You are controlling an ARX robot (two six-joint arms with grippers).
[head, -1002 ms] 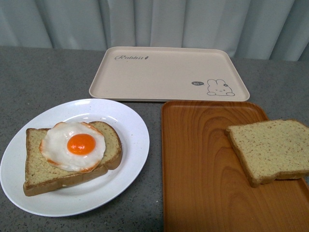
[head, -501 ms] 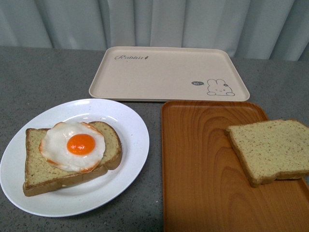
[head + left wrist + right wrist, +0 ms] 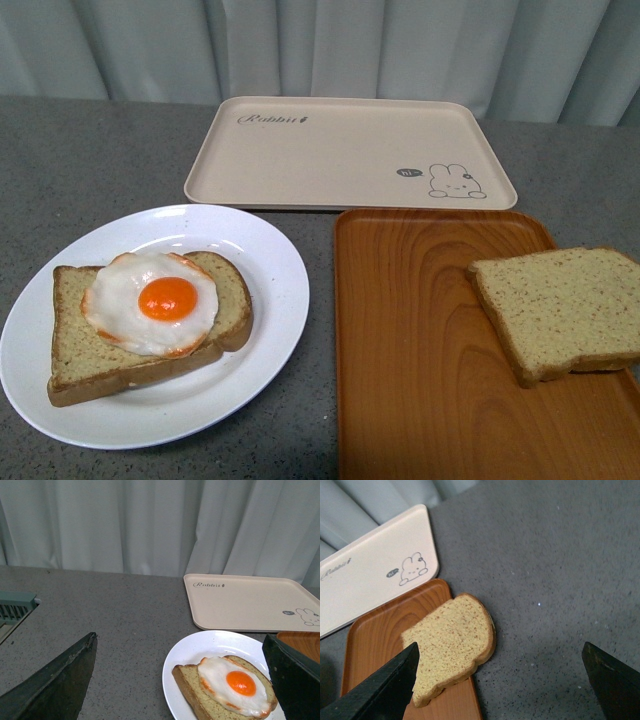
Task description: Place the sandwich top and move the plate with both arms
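The sandwich top should be grabbed next by its crust edge with my right gripper, so that it can top the fried egg on the plate.
The sandwich top, a plain tan speckled slice, lies on the right edge of the orange wood-grain tray, partly overhanging it. It also shows in the right wrist view. The white plate at the front left holds a bread slice with a fried egg. The plate and the egg also show in the left wrist view. My left gripper is open above the bare table, to the left of the plate. My right gripper is open beside the sandwich top. Neither arm shows in the front view.
A beige rabbit-print tray lies at the back, touching the orange tray's far edge. A grey curtain hangs behind the grey speckled table. A grey-green vent sits at the table's far left in the left wrist view.
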